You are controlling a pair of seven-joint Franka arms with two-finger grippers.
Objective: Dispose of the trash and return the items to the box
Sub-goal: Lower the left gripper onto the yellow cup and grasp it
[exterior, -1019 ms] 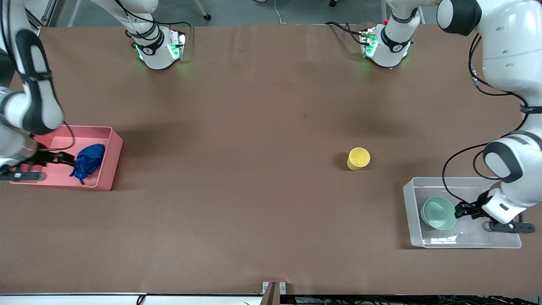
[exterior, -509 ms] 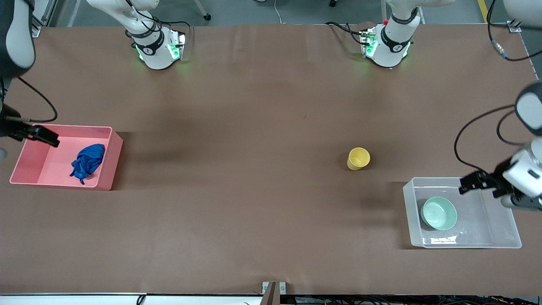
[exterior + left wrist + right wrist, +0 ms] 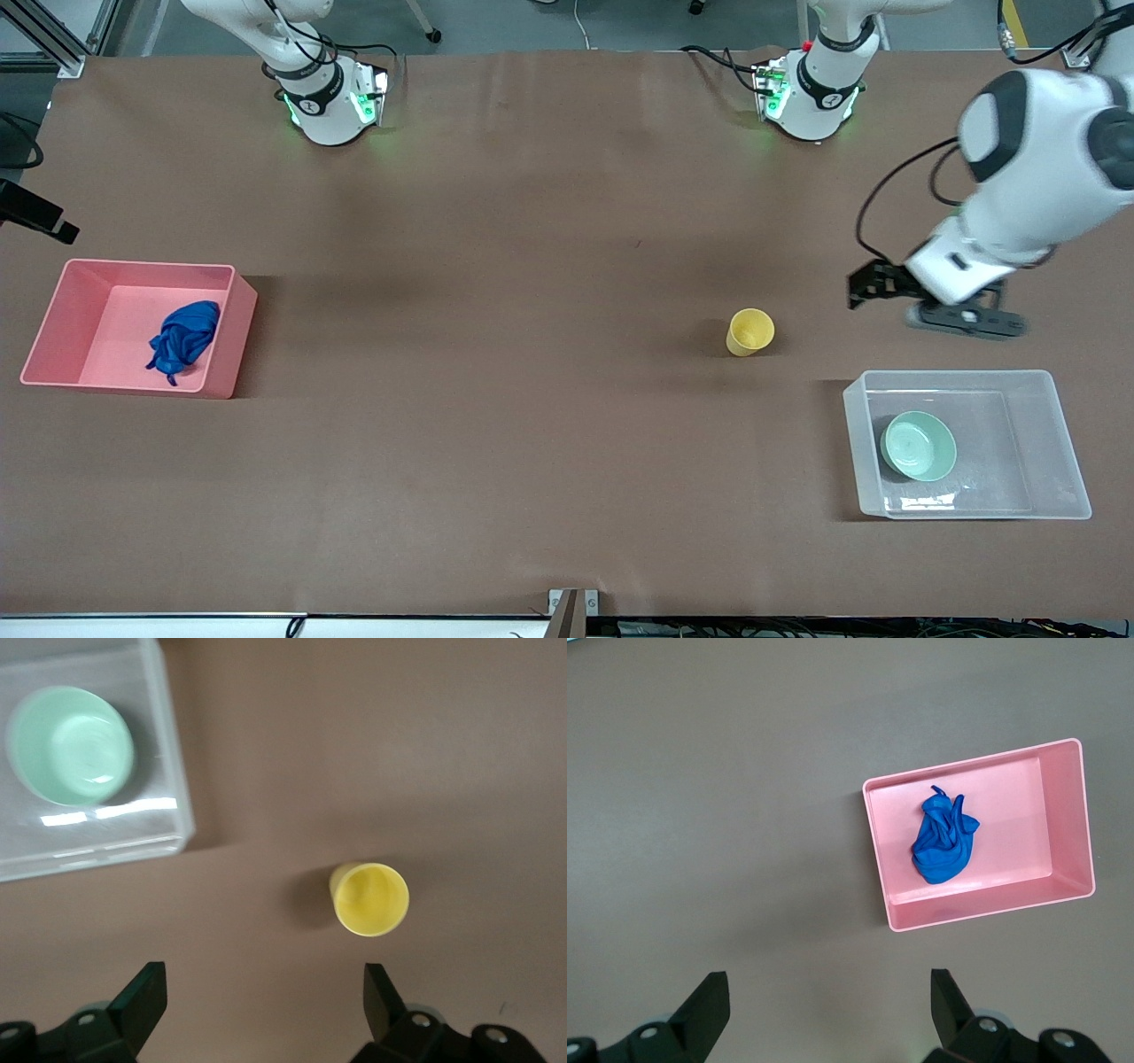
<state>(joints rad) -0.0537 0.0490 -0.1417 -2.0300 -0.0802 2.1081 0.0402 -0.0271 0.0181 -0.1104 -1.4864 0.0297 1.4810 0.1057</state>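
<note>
The yellow cup needs to go back to the clear tub, so my left gripper will next grip the cup by its rim (image 3: 752,310) (image 3: 372,865).
The blue cloth wad (image 3: 183,339) lies in the pink bin (image 3: 232,341); the right wrist view shows it too (image 3: 943,835). The yellow cup (image 3: 750,331) stands upright on the table, also seen in the left wrist view (image 3: 369,897). The mint-green bowl (image 3: 919,446) sits in the clear tub (image 3: 961,377), also in the left wrist view (image 3: 69,745). My left gripper (image 3: 861,291) is open and empty in the air over the table between cup and tub (image 3: 263,992). My right gripper (image 3: 60,232) (image 3: 828,997) is open and empty, high over the table edge beside the pink bin.
The two arm bases (image 3: 332,102) (image 3: 806,97) stand along the table's edge farthest from the front camera. The brown table (image 3: 496,354) stretches bare between the pink bin and the cup.
Both grippers have risen out of their containers. The left one left the bowl in the clear tub and swung toward the cup. The right one left the cloth in the pink bin.
</note>
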